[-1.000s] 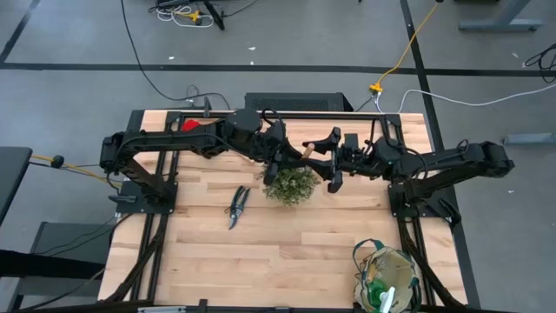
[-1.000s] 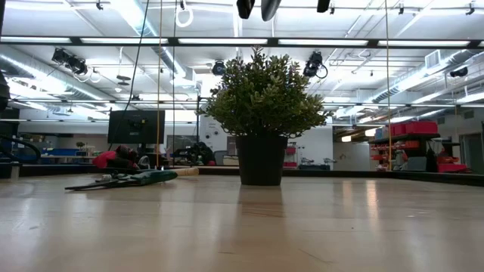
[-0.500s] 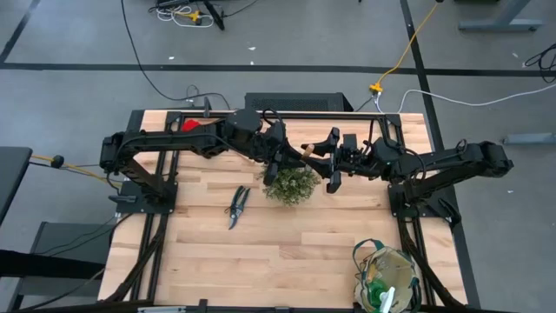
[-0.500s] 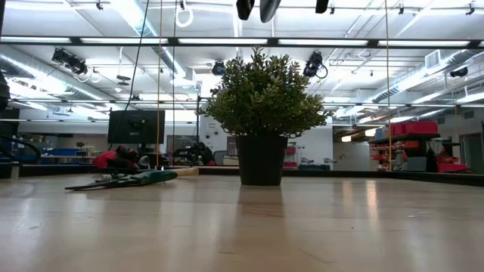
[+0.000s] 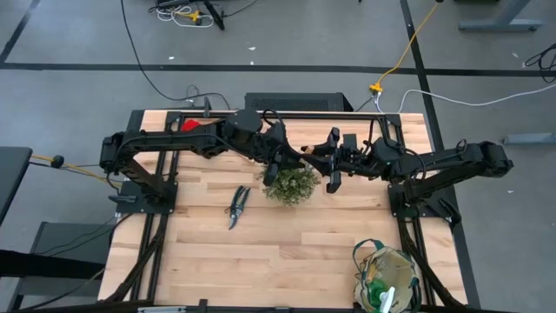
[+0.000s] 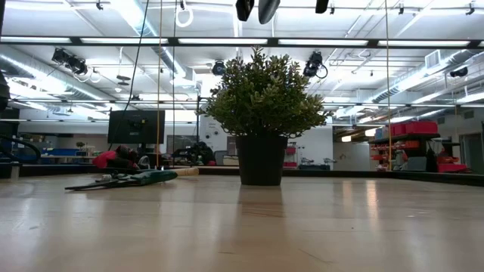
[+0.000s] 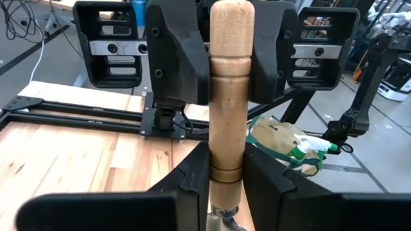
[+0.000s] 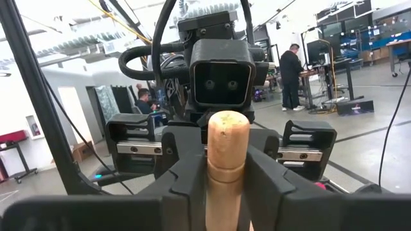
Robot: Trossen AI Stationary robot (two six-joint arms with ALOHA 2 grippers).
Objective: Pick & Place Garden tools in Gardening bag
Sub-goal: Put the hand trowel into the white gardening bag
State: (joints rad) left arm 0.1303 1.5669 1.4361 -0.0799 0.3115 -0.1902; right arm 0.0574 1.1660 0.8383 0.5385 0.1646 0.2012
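Observation:
My left gripper should open now. My right gripper's fingers are around the handle's rounded end [image 7: 232, 32] in the left wrist view, so opening would let go of the garden tool.
A garden tool with a wooden handle [image 5: 306, 149] hangs high over the table's far middle, just beyond the plant [image 5: 291, 185]. My left gripper [image 5: 292, 153] and my right gripper [image 5: 320, 155] face each other, both shut on the tool; its metal end is partly hidden. Pruning shears [image 5: 238, 205] lie flat on the table left of the plant, and they also show in the low view [image 6: 125, 180]. Red gloves [image 5: 189, 124] lie at the far left. The gardening bag [image 5: 387, 278] stands at the near right corner with things inside. My left gripper pinches the handle's lower part [image 7: 228, 173], by the ringed end, between its two fingers. It comes about level from the table's left, fingers across the upright handle. The tool is lifted clear. My right gripper pinches the handle's rounded free end [image 8: 228, 160] between its two fingers [image 8: 192, 186]. It comes about level from the table's right, across the upright handle.
The potted plant [image 6: 262, 113] stands mid-table, right under the two grippers. Bare wood lies between the plant and the bag, and along the near edge. The arms' frames stand at the table's left and right sides.
My right gripper has shut on the handle's free end, without shifting its place. My left gripper and the tool have kept still.

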